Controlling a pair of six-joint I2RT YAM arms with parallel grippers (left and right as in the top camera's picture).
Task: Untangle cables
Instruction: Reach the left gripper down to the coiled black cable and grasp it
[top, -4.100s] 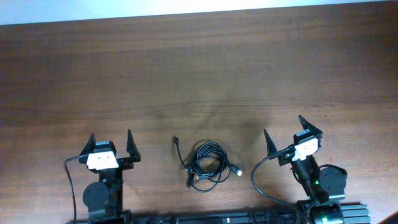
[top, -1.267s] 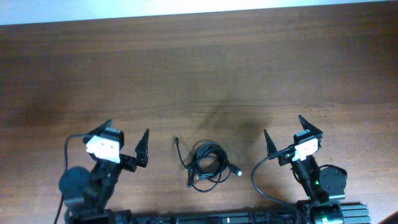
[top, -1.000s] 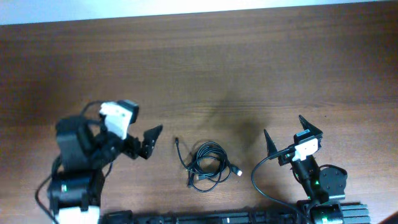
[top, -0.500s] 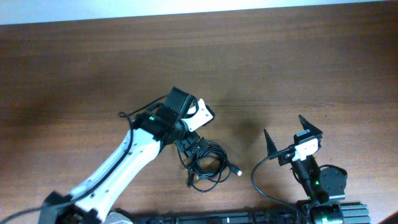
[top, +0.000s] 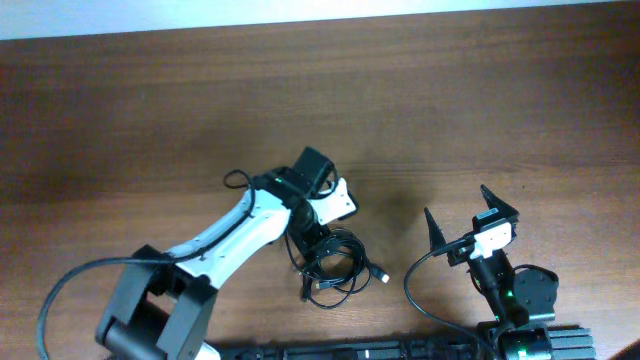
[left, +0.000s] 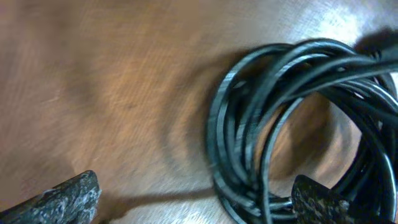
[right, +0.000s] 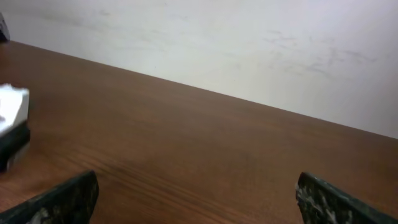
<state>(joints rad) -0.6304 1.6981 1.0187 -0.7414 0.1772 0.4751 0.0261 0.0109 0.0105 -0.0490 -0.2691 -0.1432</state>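
Observation:
The coil's bundled loops, at the coil's edge away from my right gripper, will be grabbed next by my left gripper. The opposite loops will stay free for untangling.
A coil of tangled black cables (top: 338, 268) lies on the wooden table near the front edge, with a loose plug end (top: 381, 274) at its right. My left gripper (top: 312, 243) is open and hangs low over the coil's upper left. In the left wrist view the cable loops (left: 292, 124) fill the right half, and the open left gripper (left: 196, 198) has its right fingertip at the coil's edge. My right gripper (top: 462, 222) is open and empty, at rest to the right of the coil. In the right wrist view the right gripper (right: 198, 194) sees bare table, the pale wall and, at the left edge, the left arm's white housing.
The wooden table (top: 320, 110) stretches back to a pale wall (right: 249, 37). The left arm's white camera housing (top: 338, 200) sits just behind the coil. A black supply cable (top: 425, 290) loops beside the right arm's base.
My left arm has swung from its rest place at the front left out to the coil and come down over it. The right arm has not moved.

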